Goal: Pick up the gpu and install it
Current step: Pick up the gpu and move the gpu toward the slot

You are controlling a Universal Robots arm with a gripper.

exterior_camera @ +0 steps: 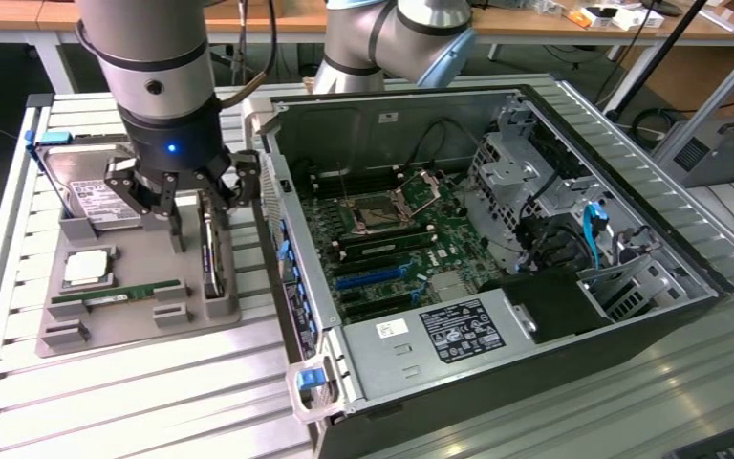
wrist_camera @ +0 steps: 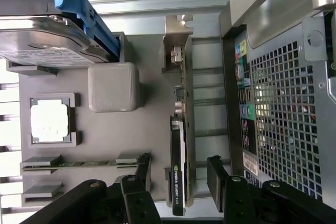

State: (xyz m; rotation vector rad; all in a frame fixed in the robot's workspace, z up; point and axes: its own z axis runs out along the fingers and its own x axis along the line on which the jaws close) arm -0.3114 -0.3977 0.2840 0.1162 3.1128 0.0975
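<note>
My gripper needs to go lower before it closes on the GPU. My fingers are above the GPU's top edge, so they would miss the GPU if they closed now.
The gpu [exterior_camera: 215,256], a thin black card with a silvery bracket, stands on its edge in a slot of the grey holder tray [exterior_camera: 138,325], close to the open computer case [exterior_camera: 469,239]. My gripper [exterior_camera: 205,225] hangs right over it, open, with one finger on each side of the card. In the wrist view the gpu [wrist_camera: 180,145] runs between the two black fingertips [wrist_camera: 144,170] of the gripper [wrist_camera: 179,169], with a gap on both sides. Nothing is held.
On the tray also lie a silver hard drive [exterior_camera: 93,196] with a blue bracket, a square processor [exterior_camera: 87,268] and a green memory stick [exterior_camera: 118,295]. The case's rear wall [wrist_camera: 283,103] stands just beside the card. Blue slots [exterior_camera: 374,277] show on the motherboard.
</note>
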